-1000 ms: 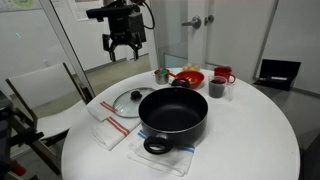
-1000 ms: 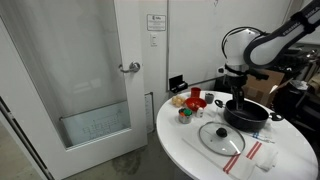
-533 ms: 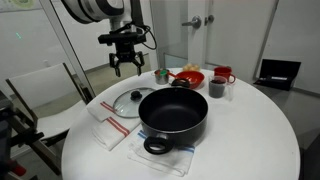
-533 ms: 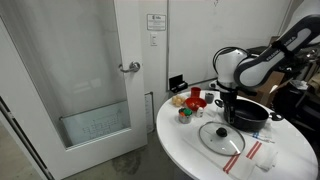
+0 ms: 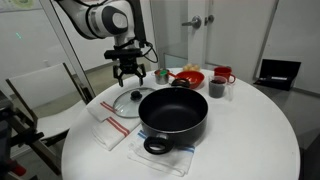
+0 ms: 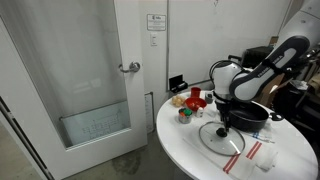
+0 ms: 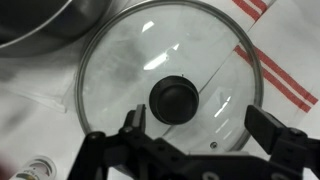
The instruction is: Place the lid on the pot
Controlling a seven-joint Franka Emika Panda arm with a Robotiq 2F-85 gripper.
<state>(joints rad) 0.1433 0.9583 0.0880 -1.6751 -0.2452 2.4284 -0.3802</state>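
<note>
My gripper picks up the lid by its dark central knob from above next, to place the lid's rim level on the pot (image 5: pixel 173 113).
The clear glass lid (image 5: pixel 127 101) with a thin metal rim and dark knob lies flat on the white round table, on a striped cloth, beside the big black pot (image 5: pixel 173 113). Both show in the other exterior view too, the lid (image 6: pixel 220 138) in front of the pot (image 6: pixel 250 113). In the wrist view the lid (image 7: pixel 215 60) fills the frame, its knob (image 7: pixel 175 99) near the centre, the pot rim (image 7: pixel 40 22) at top left. My gripper (image 5: pixel 131 77) hangs open just above the lid; in the wrist view my gripper (image 7: pixel 205 128) has its fingers spread, the knob slightly off to one side of the gap.
A red bowl (image 5: pixel 188 76), a dark cup (image 5: pixel 216 88), a red mug (image 5: pixel 223 74) and small jars (image 5: pixel 160 75) stand at the table's far side. A white cloth with red stripes (image 5: pixel 108 130) lies under the lid, and one with blue stripes under the pot. A glass door (image 6: pixel 90 70) stands beyond the table.
My gripper has come down and toward the lid, from high above the lid to just over the lid. It stays open. Lid and pot have not moved.
</note>
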